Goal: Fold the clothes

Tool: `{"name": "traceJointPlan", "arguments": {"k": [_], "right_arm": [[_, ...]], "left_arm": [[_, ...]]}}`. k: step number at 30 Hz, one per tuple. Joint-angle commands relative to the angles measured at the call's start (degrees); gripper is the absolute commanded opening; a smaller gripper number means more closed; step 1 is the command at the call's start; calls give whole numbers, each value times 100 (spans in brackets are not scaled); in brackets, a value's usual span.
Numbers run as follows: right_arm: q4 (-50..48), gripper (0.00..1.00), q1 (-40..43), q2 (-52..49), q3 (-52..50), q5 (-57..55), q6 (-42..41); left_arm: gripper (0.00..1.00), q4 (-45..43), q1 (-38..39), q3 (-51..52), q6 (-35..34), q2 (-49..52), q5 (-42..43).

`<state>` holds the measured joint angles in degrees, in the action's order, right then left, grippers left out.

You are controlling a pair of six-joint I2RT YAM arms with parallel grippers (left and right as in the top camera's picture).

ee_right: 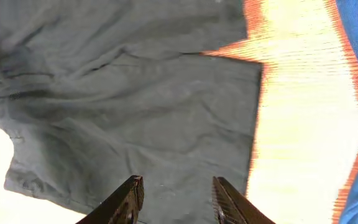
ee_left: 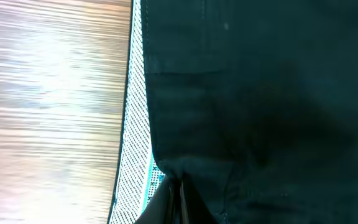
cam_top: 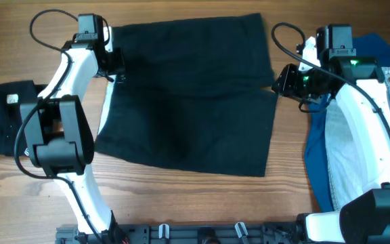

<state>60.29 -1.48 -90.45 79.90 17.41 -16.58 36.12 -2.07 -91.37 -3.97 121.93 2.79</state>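
Note:
My right gripper should next grab the outer hem corner of the near leg of the black shorts (cam_top: 188, 95) to fold that leg over the other.
The large black shorts (cam_top: 188, 95) lie spread flat in the middle of the wooden table. My left gripper (cam_top: 112, 66) is at their upper left edge. In the left wrist view its fingers (ee_left: 179, 196) are pressed together on the black cloth (ee_left: 260, 106), beside a white dotted lining strip (ee_left: 135, 137). My right gripper (cam_top: 281, 81) is at the shorts' right edge by the notch between the legs. In the right wrist view its fingers (ee_right: 176, 196) are open and empty well above the cloth (ee_right: 135, 106).
A black folded garment with a white logo (cam_top: 2, 112) lies at the far left. Light-blue jeans (cam_top: 347, 152) lie on a blue garment (cam_top: 378, 51) at the right, under my right arm. A rail (cam_top: 202, 234) runs along the front edge.

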Motion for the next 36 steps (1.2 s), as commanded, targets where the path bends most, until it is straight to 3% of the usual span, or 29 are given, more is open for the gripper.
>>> {"name": "traceJointPlan", "arguments": {"k": [1, 2, 9, 11, 12, 15, 18, 26, 29, 30, 34, 36], "right_arm": [[-142, 41, -7, -85, -549, -153, -13], [-197, 40, -7, -116, -754, -138, -13], [-315, 40, -9, -149, -1585, 57, 15], [-258, 41, -9, -149, -1742, 439, 216], [-153, 43, -55, -149, -1980, 664, 315], [-63, 44, -297, -149, -2568, 728, 262], [-256, 42, -675, -149, -3392, 737, -310], [-1707, 43, -940, -149, -4266, 966, -1043], [-1757, 11, -933, -136, -4218, 914, -1038], [-1681, 5, -933, -83, -4155, 811, -1043], [-1331, 4, -933, 289, -3875, 302, -1047], [-1307, 4, -933, 481, -3866, 291, -1060]], "left_arm": [[10, 118, -48, -85, -262, -85, -852], [21, 212, -76, -90, -431, -87, -997], [29, 1086, -485, -96, -1043, -809, -767], [40, 1633, -535, -96, -1032, -1257, -507], [52, 2236, -535, -96, -1021, -1596, -476], [52, 3021, -564, -96, -1029, -1882, -474], [45, 3856, -706, -94, -1222, -1982, -476], [41, 4317, -1373, 280, -1239, -1982, -435], [40, 4236, -1493, 680, -1237, -1982, -323], [40, 4194, -1493, 824, -1239, -1982, -323], [43, 3923, -1495, 1419, -1237, -1982, -98], [43, 3543, -1493, 1827, -1097, -1982, 404]]}}
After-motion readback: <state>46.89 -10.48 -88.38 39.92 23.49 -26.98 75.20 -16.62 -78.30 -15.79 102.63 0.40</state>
